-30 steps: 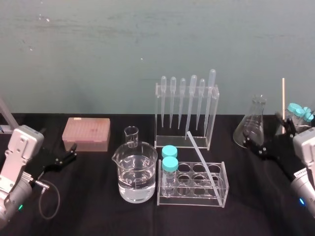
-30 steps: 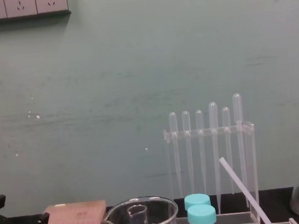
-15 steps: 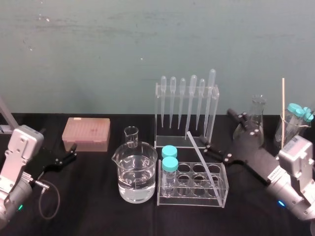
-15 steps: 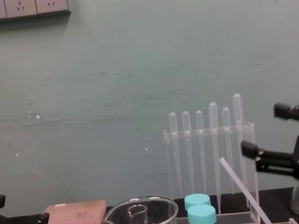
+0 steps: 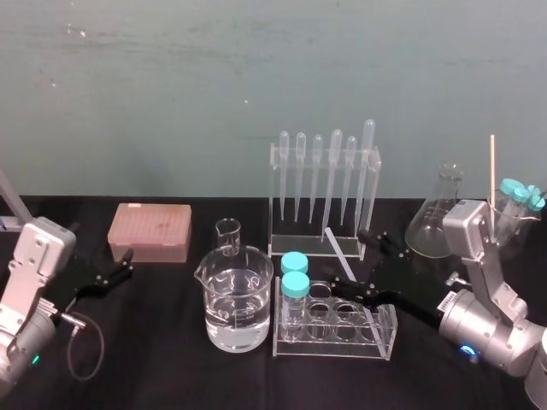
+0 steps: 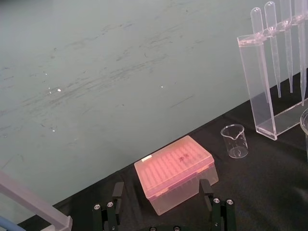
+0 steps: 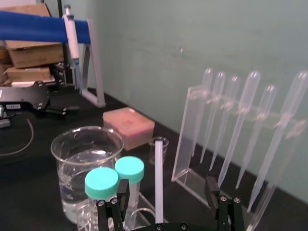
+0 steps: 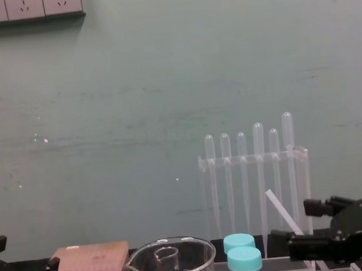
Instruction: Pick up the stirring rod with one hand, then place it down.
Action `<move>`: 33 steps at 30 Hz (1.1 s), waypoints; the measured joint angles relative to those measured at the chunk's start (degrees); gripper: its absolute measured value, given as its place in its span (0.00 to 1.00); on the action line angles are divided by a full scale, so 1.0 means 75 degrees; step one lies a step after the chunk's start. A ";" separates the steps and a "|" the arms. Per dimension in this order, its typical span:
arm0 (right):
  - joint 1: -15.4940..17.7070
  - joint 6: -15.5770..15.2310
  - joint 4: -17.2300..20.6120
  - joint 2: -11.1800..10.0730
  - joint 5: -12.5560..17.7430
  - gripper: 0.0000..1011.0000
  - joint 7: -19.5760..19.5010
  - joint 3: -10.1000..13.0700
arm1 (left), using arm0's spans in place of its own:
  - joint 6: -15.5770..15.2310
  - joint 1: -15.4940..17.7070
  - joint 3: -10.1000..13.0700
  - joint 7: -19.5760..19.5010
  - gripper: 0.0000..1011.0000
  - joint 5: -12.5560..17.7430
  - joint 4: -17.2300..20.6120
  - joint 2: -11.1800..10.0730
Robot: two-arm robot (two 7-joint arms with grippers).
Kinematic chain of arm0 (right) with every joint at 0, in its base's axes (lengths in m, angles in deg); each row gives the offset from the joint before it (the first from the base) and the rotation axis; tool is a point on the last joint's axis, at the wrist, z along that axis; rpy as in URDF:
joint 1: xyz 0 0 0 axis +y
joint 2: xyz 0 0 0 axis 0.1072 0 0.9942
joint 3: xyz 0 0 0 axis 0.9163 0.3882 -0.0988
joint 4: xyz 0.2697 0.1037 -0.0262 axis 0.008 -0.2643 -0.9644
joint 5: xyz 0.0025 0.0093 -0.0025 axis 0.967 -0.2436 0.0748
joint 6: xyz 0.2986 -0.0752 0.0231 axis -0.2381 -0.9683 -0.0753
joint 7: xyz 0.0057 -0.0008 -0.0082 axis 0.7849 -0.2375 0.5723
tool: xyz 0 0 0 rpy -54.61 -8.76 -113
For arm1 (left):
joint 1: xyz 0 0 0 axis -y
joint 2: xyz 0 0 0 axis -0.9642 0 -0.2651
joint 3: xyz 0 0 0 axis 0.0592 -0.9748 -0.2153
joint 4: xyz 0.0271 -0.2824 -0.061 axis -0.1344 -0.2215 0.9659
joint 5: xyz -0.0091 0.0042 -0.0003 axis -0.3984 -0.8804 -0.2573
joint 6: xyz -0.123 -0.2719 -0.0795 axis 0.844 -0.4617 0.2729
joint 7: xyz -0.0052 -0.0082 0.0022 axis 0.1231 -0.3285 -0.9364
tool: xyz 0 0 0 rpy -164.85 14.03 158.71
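I need to grab the stirring rod [image 8: 277, 205] by its free upper part [image 8: 292, 224] with my right gripper next, because the rack surrounds the rod's lower end.
The stirring rod [image 5: 338, 248] is a thin translucent-white stick. It leans in the clear test tube rack [image 5: 385, 340], its top end toward the pipette stand. My right gripper [image 5: 357, 263] is open and straddles the rod's upper part without touching it. In the right wrist view the rod [image 7: 158, 178] rises midway between the two black fingers [image 7: 117, 202]. The chest view shows the rod [image 8: 277, 205] passing between the right gripper's fingertips [image 8: 301, 225]. My left gripper [image 5: 120, 269] is parked open at the far left, in front of the pink box [image 6: 174, 171].
A water-filled beaker [image 5: 238, 303] and a small beaker [image 5: 228, 237] stand left of the rack, which holds two teal-capped tubes [image 5: 295, 275]. The pipette stand [image 5: 325, 192] is close behind. A conical flask [image 5: 438, 218] and a beaker of capped tubes [image 5: 513, 205] stand at the right.
My right arm has swung in from the far right and dropped lower, bringing its open gripper around the rod at the rack. The left arm has not moved.
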 joint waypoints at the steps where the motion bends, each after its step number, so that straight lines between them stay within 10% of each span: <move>1: -0.0017 -0.0079 -0.0023 0.0014 0.0024 0.99 0.0043 -0.0001 | 0.0000 0.0000 0.0000 0.0000 0.99 0.0000 0.0000 0.0000; 22: -0.0071 -0.0391 -0.0114 0.0093 0.0046 0.99 0.0188 0.0028 | 0.0000 0.0000 0.0000 0.0000 0.99 0.0000 0.0000 0.0000; 33: -0.0069 -0.0371 -0.0110 0.0086 0.0042 0.73 0.0188 0.0027 | 0.0000 0.0000 0.0000 0.0000 0.99 0.0000 0.0000 0.0000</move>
